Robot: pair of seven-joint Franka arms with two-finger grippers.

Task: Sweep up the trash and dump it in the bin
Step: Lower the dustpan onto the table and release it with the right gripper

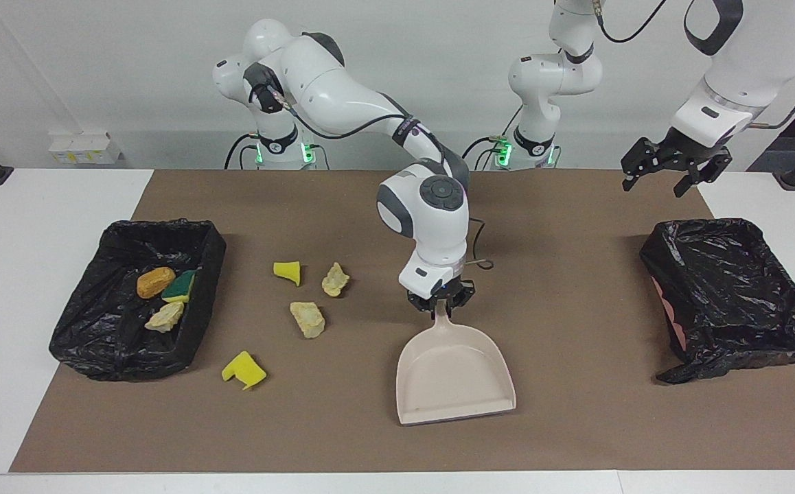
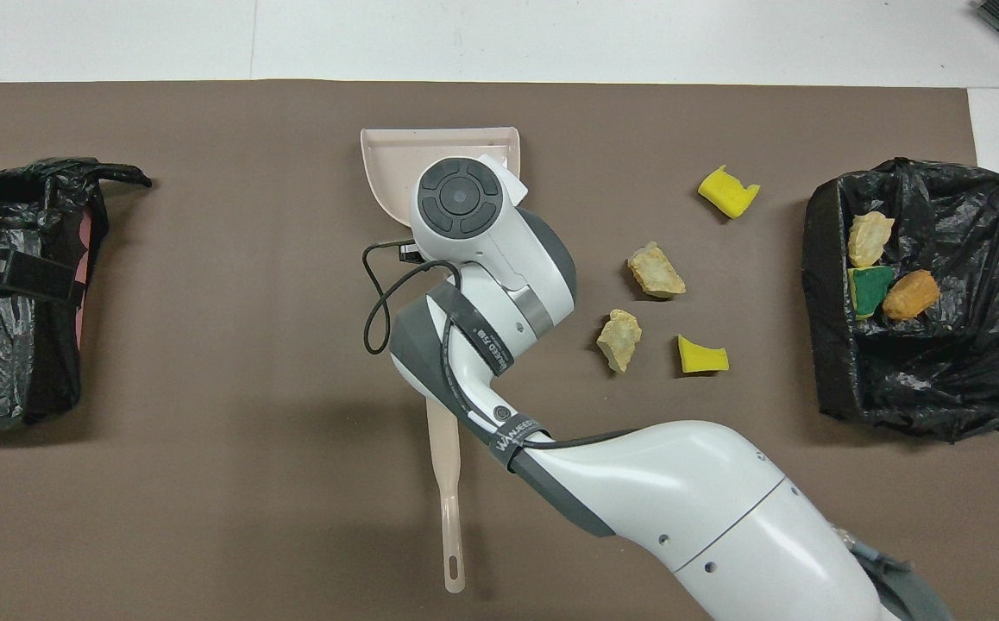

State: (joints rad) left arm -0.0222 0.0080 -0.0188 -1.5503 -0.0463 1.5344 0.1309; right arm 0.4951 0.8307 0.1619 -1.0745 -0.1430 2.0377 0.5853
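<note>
The right gripper needs to open, because the beige dustpan's pan is flat and low over the brown mat and the dustpan would rest there.
My right gripper is shut on the handle of the beige dustpan mid-mat; the pan's mouth faces away from the robots. From overhead the right wrist hides that grip, and only part of the dustpan shows. Loose trash lies on the mat between pan and bin: two yellow sponge pieces and two beige lumps. The black-lined bin at the right arm's end holds an orange-brown lump, a green-yellow sponge and a beige lump. My left gripper hangs open, waiting.
A second black-lined bin sits at the left arm's end, with the left gripper in the air above it. A beige brush handle lies on the mat near the robots, partly under the right arm. A brown mat covers the table.
</note>
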